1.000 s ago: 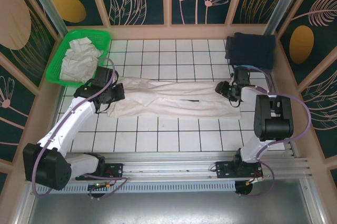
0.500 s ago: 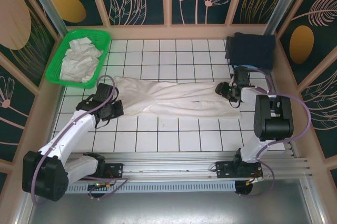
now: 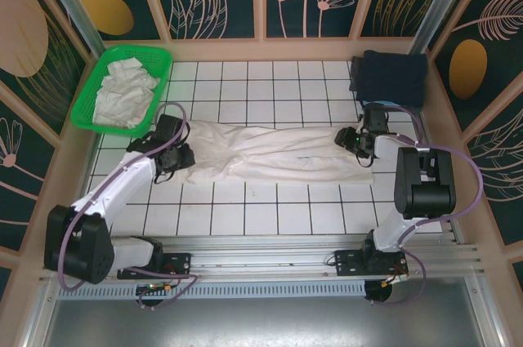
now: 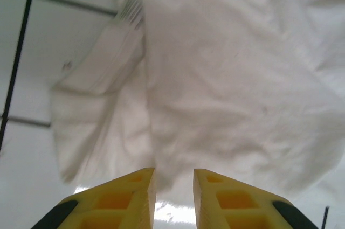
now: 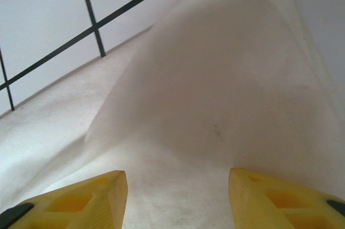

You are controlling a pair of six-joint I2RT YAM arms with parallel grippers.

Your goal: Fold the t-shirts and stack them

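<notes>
I need to grab the white t-shirt's rumpled end (image 3: 194, 158) (image 4: 174, 165) with my left gripper next, opposite my right gripper, so I can straighten and turn the t-shirt for folding.
A white t-shirt (image 3: 278, 155), folded into a long band, lies across the tiled table (image 3: 245, 216) between both arms. My left gripper (image 3: 180, 157) is at its left end. In the left wrist view the yellow fingers (image 4: 174, 171) stand a narrow gap apart, with the rumpled shirt end (image 4: 226, 78) just past the tips and nothing pinched. My right gripper (image 3: 349, 140) is over the shirt's right end. Its fingers (image 5: 178, 172) are spread wide over smooth cloth (image 5: 215, 89), which lies under and between them. More white t-shirts (image 3: 122, 90) sit crumpled in the basket.
A green basket (image 3: 94, 122) stands at the back left corner. A folded dark blue cloth (image 3: 388, 77) lies at the back right, just beyond the right gripper. Low walls ring the table. Bare tiles run along the front, near the arm bases.
The left gripper dipped toward the front left, then came back to the shirt's left end, and its jaws parted, releasing the cloth. The right arm stayed still.
</notes>
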